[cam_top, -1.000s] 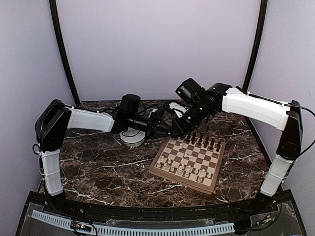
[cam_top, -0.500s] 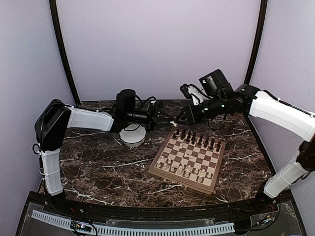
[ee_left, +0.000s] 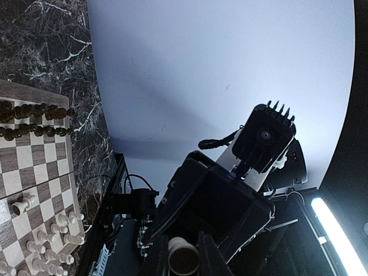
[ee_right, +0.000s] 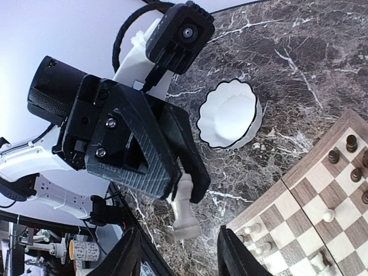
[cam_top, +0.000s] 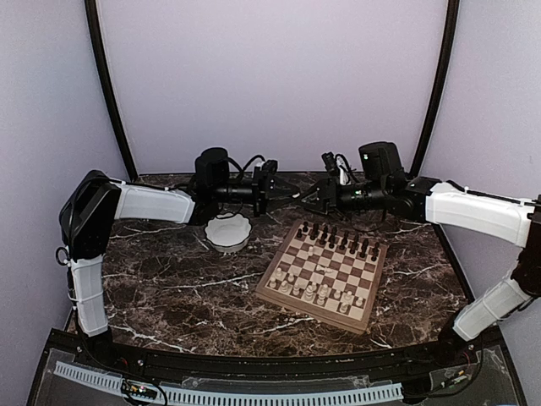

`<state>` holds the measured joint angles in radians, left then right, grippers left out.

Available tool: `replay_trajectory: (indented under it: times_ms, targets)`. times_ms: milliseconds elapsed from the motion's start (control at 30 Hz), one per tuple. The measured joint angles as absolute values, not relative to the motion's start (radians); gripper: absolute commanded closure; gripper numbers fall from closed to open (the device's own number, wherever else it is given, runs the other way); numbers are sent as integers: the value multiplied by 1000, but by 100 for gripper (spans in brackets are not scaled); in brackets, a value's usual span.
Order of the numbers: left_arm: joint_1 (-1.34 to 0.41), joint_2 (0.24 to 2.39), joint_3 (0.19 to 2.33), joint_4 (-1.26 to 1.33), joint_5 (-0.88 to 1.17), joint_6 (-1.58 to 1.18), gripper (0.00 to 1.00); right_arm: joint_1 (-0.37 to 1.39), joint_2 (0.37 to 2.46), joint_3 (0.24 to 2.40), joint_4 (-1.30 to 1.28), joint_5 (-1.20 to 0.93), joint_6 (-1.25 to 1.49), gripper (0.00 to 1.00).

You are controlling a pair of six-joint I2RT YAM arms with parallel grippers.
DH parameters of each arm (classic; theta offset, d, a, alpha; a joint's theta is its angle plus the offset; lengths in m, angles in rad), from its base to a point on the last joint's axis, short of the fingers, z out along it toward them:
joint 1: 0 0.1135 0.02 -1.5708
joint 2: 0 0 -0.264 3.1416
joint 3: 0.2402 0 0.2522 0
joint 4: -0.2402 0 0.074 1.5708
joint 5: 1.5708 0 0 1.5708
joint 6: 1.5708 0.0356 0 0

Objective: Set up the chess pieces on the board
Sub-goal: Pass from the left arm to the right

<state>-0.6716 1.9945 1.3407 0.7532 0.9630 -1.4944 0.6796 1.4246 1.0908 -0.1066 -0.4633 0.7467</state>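
My right gripper grips the pale chess piece by its wide flat end [cam_top: 296, 196] next, to set the piece on the board [cam_top: 325, 272].
The board [cam_top: 325, 272] lies right of the table's centre, with dark chess pieces [cam_top: 338, 238] in its far rows and pale ones [cam_top: 314, 292] in its near rows. Above the table behind the board, my two grippers face each other. My left gripper [cam_top: 281, 193] is shut on a pale piece [ee_right: 185, 210], gripping its base so that the top points at my right gripper. The same piece's round base [ee_left: 183, 257] shows between the left fingers [ee_left: 154, 261]. My right gripper [ee_right: 179, 244] is open, its jaws standing either side of the piece's top without touching it.
A white scalloped bowl [cam_top: 228, 233] stands on the dark marble table [cam_top: 169, 288] left of the board and looks empty [ee_right: 229, 115]. The enclosure's back wall [cam_top: 270, 85] is close behind both grippers.
My right gripper has opened and drawn back to the right, off the pale piece. Both grippers rose from the board's far corner. The left gripper keeps the piece.
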Motion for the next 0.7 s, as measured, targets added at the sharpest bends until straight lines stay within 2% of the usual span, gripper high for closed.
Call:
replay_trajectory:
  times_ms: [333,500,600,700]
  targets:
    - [-672,1993,1326,816,956,-1532,86,672,1464,1094,0,-535,812,65]
    - [-672,1993,1319,826,952,-1541,86,632,1435,1036,86,-560,867,76]
    - [-671,1993,1319,835,952,-1548,86,617,1430,1027,120,-575,892,77]
    - [-671,1993,1319,836,950,-1552,86,613,1430,1027,150,-587,903,71]
